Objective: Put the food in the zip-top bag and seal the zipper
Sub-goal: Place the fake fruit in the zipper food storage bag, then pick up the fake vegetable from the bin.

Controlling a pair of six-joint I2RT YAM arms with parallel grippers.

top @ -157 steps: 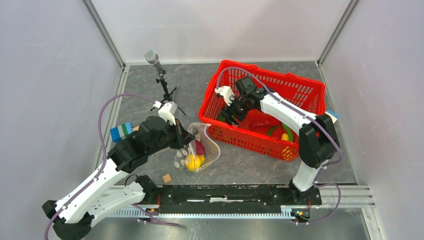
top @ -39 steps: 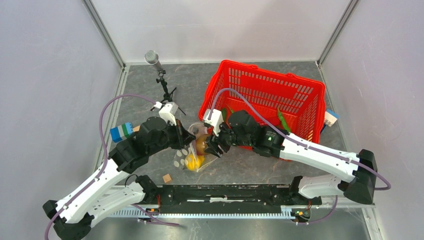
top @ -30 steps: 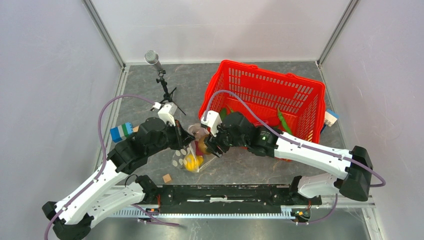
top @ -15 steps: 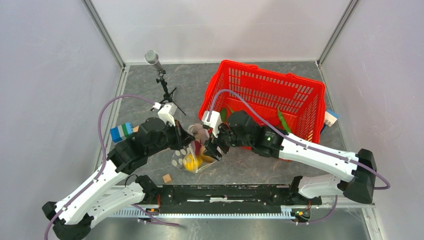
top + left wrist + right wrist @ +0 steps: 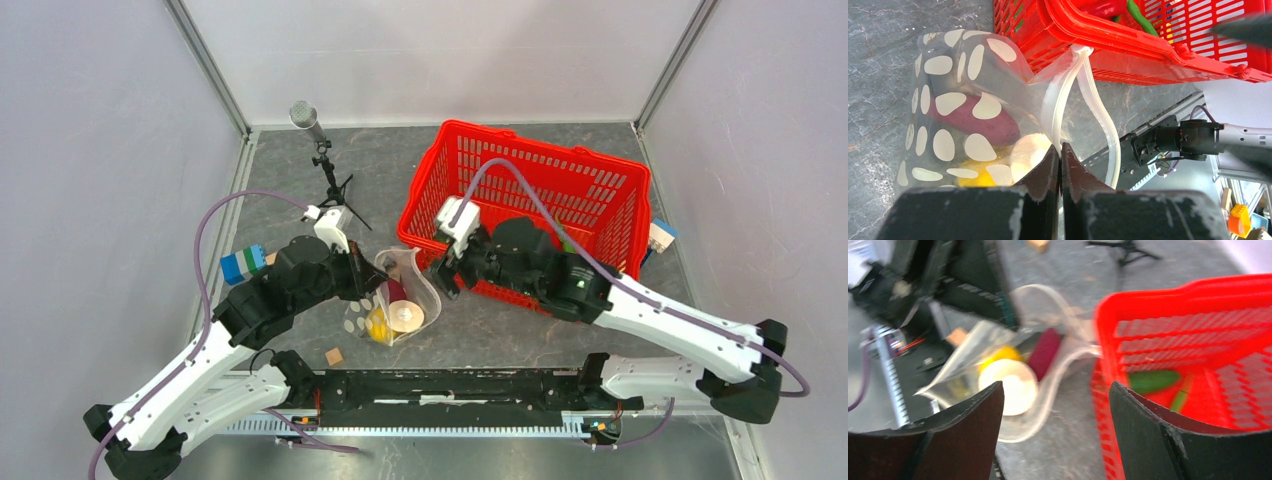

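My right gripper grabs a green pod in the basket near one end next, so its other end stays free to enter the bag.
The zip-top bag lies on the grey floor left of the basket, its mouth held open. Inside are a magenta aubergine, a yellow piece and a round cream-faced lump. My left gripper is shut on the white zipper strip; it also shows in the top view. My right gripper is open and empty, just right of the bag's mouth in the top view. Green pods lie in the basket, and a red chilli too.
The red mesh basket stands at the back right, its near rim close to the bag. A microphone on a tripod stands back left. A blue-green block and a small wooden cube lie to the left.
My right gripper held a lump at the bag's mouth, let it go into the bag, and drew back to the right, open. The left gripper kept its hold on the zipper.
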